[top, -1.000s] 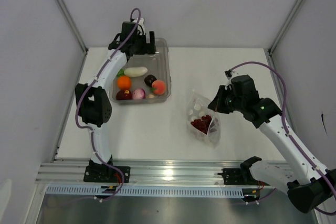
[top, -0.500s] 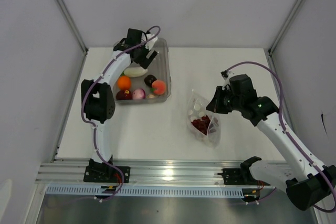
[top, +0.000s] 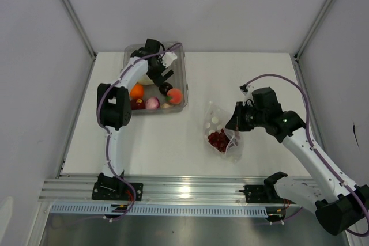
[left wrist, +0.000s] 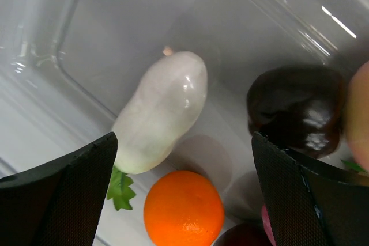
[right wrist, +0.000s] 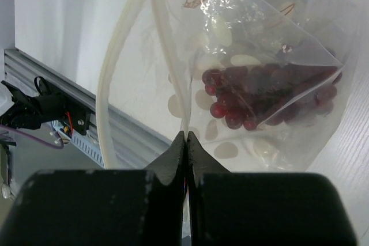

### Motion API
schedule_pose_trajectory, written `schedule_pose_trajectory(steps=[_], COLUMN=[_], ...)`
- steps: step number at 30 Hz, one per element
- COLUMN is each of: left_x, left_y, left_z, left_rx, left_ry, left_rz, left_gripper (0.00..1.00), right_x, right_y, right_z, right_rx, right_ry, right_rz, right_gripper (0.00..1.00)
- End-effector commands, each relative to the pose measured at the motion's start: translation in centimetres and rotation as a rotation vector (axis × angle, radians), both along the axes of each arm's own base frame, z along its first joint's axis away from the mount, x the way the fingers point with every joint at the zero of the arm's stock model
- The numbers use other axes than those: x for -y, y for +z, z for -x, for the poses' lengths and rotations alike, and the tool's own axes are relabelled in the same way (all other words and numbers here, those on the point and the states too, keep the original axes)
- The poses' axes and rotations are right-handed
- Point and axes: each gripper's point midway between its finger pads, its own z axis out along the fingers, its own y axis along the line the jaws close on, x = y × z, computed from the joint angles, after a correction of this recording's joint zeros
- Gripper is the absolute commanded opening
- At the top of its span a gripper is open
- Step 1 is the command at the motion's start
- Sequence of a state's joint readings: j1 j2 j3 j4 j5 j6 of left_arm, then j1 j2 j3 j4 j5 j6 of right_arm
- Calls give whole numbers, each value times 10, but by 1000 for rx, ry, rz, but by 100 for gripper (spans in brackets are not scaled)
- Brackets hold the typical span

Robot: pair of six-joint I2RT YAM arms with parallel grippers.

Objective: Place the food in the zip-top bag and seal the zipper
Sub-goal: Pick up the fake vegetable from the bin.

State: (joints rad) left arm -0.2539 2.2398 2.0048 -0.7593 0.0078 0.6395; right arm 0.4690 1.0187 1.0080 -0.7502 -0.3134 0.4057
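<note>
My left gripper should next grab the white oblong piece across its narrow width, away from the green leaf, to put it leaf-first in the bag (top: pixel 223 133).
The clear zip-top bag (top: pixel 223 133) lies right of centre with the dark red grape bunch (top: pixel 219 139) inside. My right gripper (top: pixel 234 124) is shut on the bag's mouth edge; in the right wrist view the fingers (right wrist: pixel 185 137) pinch the zipper strip (right wrist: pixel 118 67), with the grapes (right wrist: pixel 262 93) beyond. My left gripper (top: pixel 162 72) is open, low inside the bin. In the left wrist view it (left wrist: pixel 183 142) straddles the white oblong piece (left wrist: pixel 161 110) and the orange (left wrist: pixel 183 207). A dark round fruit (left wrist: pixel 297 108) and the peach (left wrist: pixel 360 113) lie to the right.
The rigid clear bin (top: pixel 181 76) stands at the table's back left and holds the orange (top: pixel 136 90), peach (top: pixel 174 95), pink bulb (top: pixel 151 103) and a dark red piece (top: pixel 137 103). A green leaf (left wrist: pixel 120 188) lies by the white piece. Aluminium rail runs along the near edge (top: pixel 184 191).
My left gripper has swung from the bin's far edge down into the bin, over the white piece. My right gripper has shifted slightly forward with the bag's edge.
</note>
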Motion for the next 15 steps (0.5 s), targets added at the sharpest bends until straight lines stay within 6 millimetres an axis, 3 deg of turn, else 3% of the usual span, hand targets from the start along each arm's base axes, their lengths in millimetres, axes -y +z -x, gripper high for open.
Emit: schedule_pose_trajectory(steps=[1, 7, 15], left_x=[3, 2, -12], left_y=[14, 3, -32], left_z=[-4, -9, -1], left_rx=[8, -9, -93], left_ry=[-36, -62, -71], left_rz=[12, 5, -15], left_gripper=[100, 99, 94], right_x=[0, -1, -3], right_y=[-4, -6, -8], right_z=[8, 13, 19], right_rx=[10, 17, 15], right_ry=[45, 72, 101], right_rz=[-9, -18, -39], right_gripper=[0, 0, 0])
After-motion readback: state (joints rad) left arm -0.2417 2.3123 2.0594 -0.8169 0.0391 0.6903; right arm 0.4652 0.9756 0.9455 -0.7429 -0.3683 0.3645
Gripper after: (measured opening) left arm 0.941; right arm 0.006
